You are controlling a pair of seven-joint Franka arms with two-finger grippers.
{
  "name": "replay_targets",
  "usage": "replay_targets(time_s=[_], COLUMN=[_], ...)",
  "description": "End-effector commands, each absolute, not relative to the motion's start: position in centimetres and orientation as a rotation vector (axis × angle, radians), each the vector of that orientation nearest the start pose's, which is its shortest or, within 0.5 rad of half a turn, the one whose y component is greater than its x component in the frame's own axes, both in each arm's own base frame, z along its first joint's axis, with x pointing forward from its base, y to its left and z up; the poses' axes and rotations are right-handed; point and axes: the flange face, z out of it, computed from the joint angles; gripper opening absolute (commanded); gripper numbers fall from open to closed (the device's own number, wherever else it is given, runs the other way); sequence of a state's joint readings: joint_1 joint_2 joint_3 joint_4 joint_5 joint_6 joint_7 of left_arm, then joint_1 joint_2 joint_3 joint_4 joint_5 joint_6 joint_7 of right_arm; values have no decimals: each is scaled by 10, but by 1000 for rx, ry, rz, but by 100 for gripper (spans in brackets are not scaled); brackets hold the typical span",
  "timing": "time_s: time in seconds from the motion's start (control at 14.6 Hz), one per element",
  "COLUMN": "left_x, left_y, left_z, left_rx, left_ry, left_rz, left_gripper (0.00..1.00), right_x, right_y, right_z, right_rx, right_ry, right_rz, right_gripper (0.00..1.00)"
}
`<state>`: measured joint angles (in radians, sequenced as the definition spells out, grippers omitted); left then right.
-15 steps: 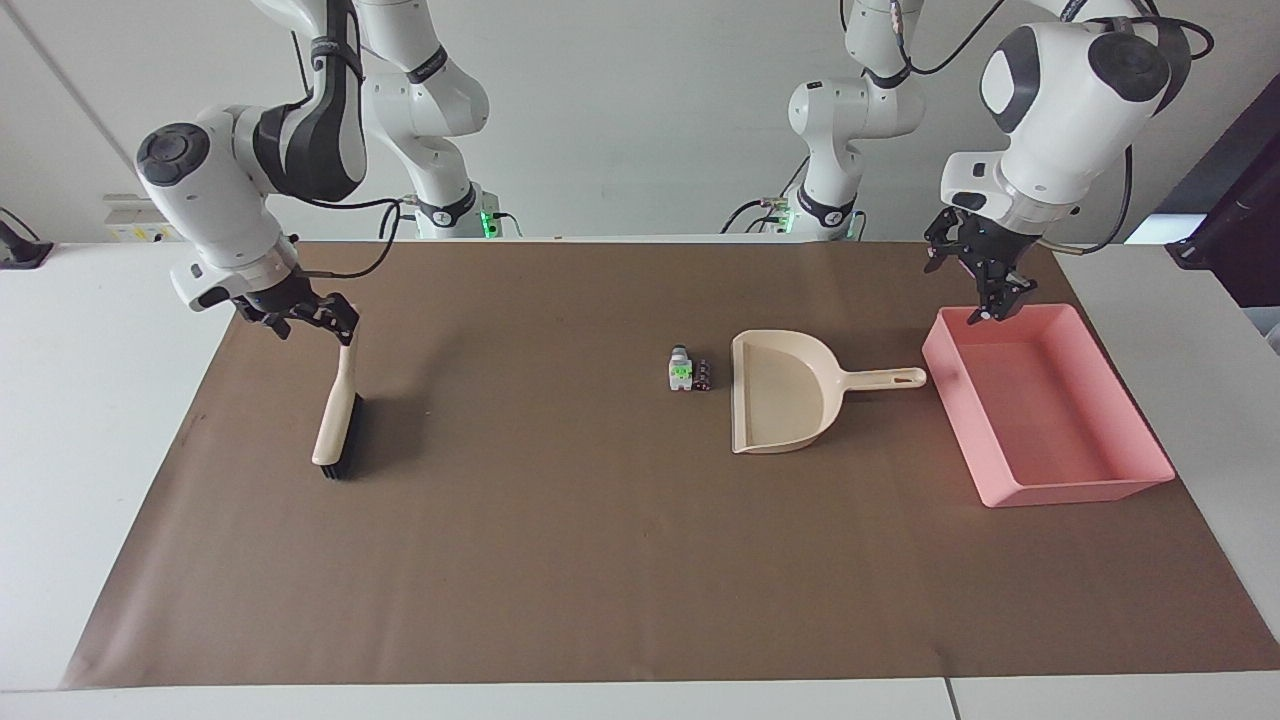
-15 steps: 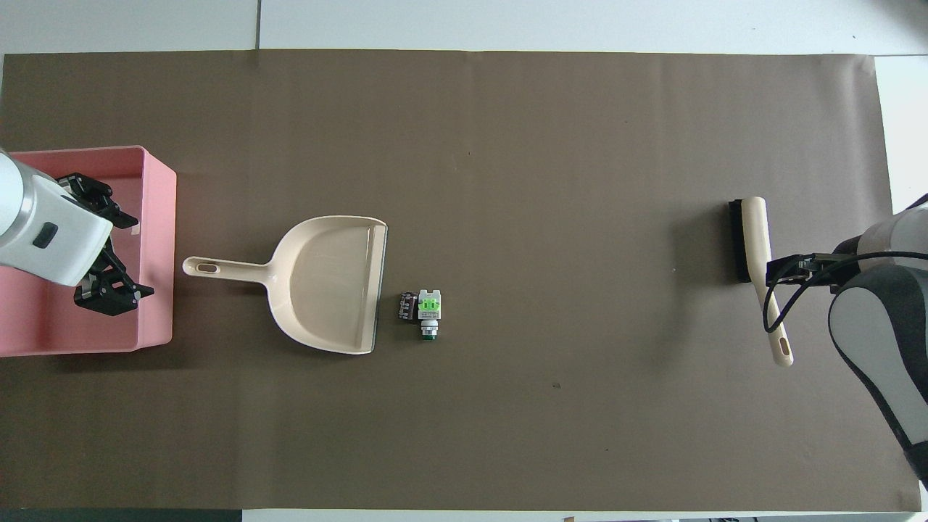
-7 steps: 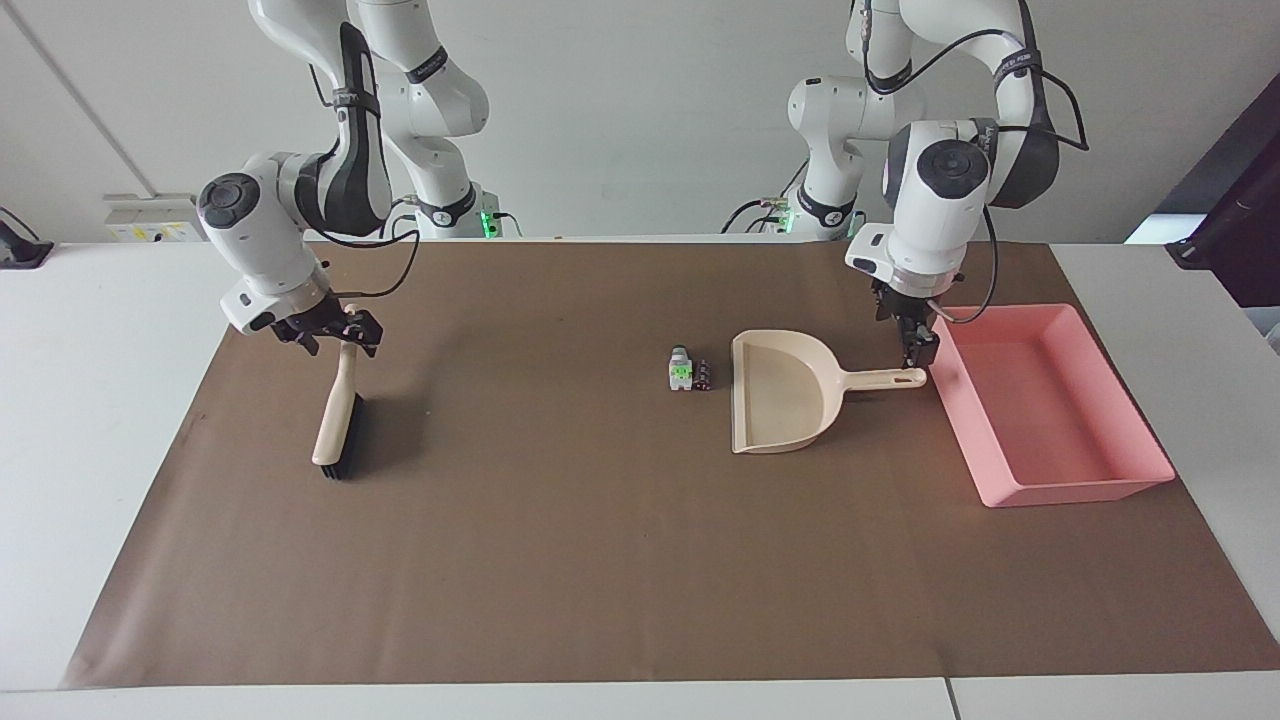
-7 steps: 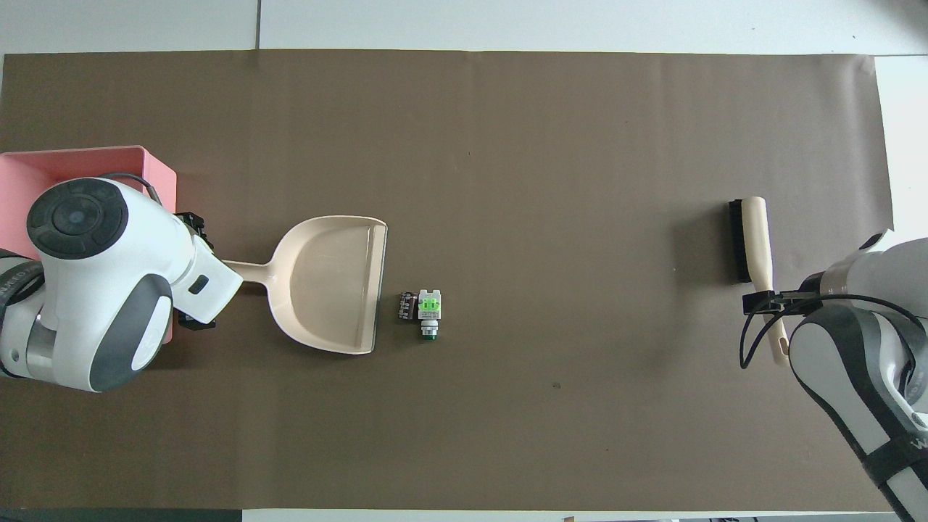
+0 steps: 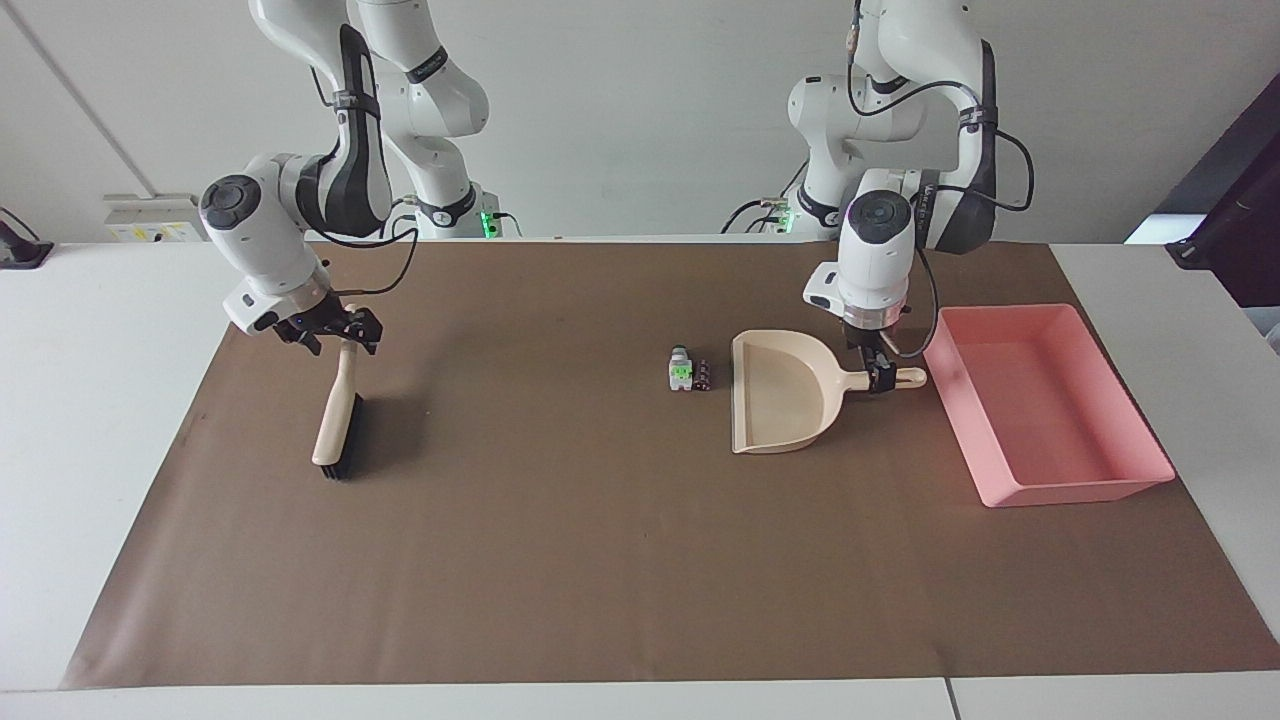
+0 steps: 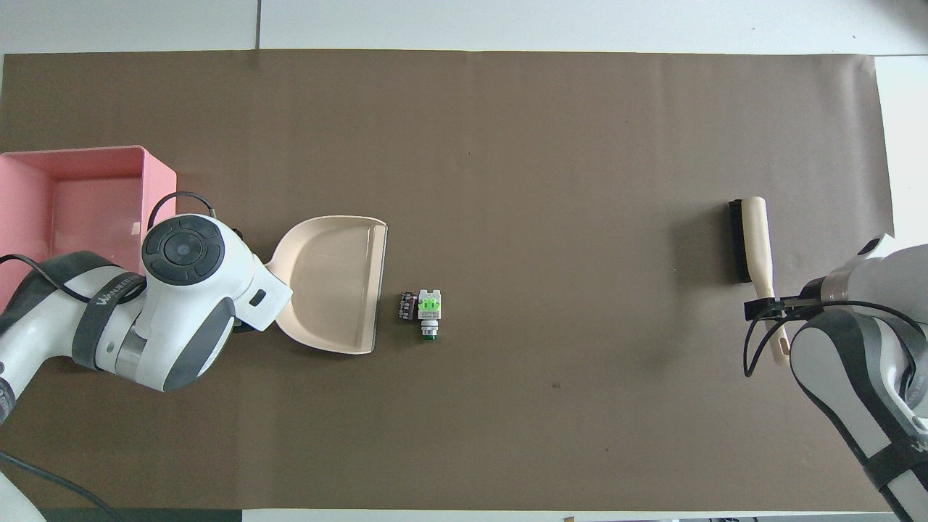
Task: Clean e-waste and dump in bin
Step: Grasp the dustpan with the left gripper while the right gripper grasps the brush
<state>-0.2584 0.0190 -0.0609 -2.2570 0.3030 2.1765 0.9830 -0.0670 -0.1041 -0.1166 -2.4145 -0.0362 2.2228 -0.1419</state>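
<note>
My right gripper's fingers are around the brush handle, below the black bristles, so my right gripper should close on the brush handle now.
The e-waste lies mid-table: a whitish-grey block with a green patch (image 5: 681,372) (image 6: 429,308), and touching it a smaller black block (image 5: 703,374) (image 6: 406,306), just beside the open mouth of the beige dustpan (image 5: 780,395) (image 6: 333,283). The pink bin (image 5: 1085,492) (image 6: 156,210) stands at the left arm's end, empty. My left gripper (image 5: 879,378) is down at the dustpan's handle; in the overhead view the arm hides it. My right gripper (image 5: 343,335) (image 6: 767,310) is at the handle of the beige brush (image 5: 335,430) (image 6: 754,239).
Brown paper (image 5: 560,560) covers the table under everything. The brush lies at the right arm's end, bristles on the paper. The dustpan's handle end points at the bin's wall with a small gap between them.
My left gripper came from over the bin down to the dustpan's handle. My right gripper dropped lower onto the brush handle. Dustpan, brush and e-waste have not moved.
</note>
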Motion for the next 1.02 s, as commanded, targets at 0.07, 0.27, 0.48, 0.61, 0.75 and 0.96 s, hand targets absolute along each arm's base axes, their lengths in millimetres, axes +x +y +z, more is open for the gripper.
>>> replay_targets(time_s=[0.07,0.27,0.48,0.61,0.75,0.96], left_x=[487,489,493,501,506,503], left_y=[-151,-155,-156,-159,-162,-167], left_z=[330,329,333,338,342,344], left_rx=[-2146,-2138,-2135,-2132,-2131,-2119], left_ry=[1989,1997,1994,1992,1988,1999], left_rz=[248,243,226,205,195,197], left_gripper=[93,89,77,62,62,53], right_x=[448,448,448,448,447,446], right_y=[-87,-89,-93,-93,-93,-92], right_z=[342,341,341,341,340,339], right_rx=[-3131,-3129,-3130,-3130,-3129,-3127], right_ry=[2,-20,-8,-8,-6,-4], right_rz=[111,96,89,89,93,98], right_gripper=[86,83,81,78,76,57])
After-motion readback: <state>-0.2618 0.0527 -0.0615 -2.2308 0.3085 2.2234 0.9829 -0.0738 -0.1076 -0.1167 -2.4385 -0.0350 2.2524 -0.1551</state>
